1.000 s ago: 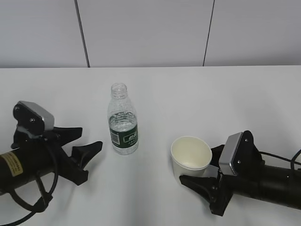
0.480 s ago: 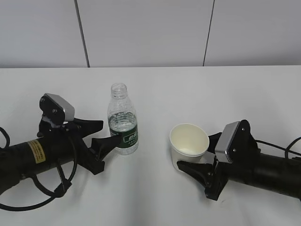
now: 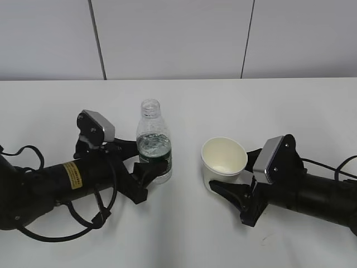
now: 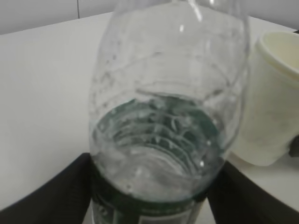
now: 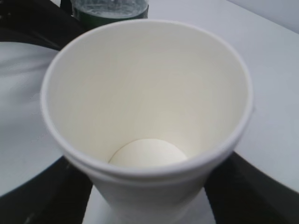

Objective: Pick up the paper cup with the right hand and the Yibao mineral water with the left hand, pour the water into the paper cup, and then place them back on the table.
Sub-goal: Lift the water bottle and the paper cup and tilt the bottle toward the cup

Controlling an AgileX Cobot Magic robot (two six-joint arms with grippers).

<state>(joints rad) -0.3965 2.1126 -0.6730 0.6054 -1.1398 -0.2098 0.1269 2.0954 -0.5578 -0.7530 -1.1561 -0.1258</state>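
I will grab the bottle with my left gripper next by its straight labelled lower part (image 3: 155, 155), because the bottle's shoulder (image 3: 151, 121) slopes inward toward its opening.
The Yibao mineral water (image 3: 154, 139) stands upright on the table (image 3: 184, 240), uncapped and partly filled. My left gripper (image 3: 144, 163) is open, with one jaw on each side of the bottle's labelled lower part. The left wrist view shows the bottle (image 4: 163, 93) filling the gap between the black fingers (image 4: 51, 196). The paper cup (image 3: 223, 159) stands empty to the right. My right gripper (image 3: 226, 177) is closed on its lower part. In the right wrist view the cup (image 5: 149, 93) sits between the fingers (image 5: 42, 196), held by both.
A grey panelled wall (image 3: 167, 39) runs behind the table's far edge. The cup also shows in the left wrist view (image 4: 273, 102), close to the right of the bottle. The bottle's green label shows at the top of the right wrist view (image 5: 110, 8).
The left arm has moved inward, and the right arm slightly back. The left gripper has slid around the bottle, which shifted slightly right. The right gripper has stayed closed on the cup, which shifted along with it.
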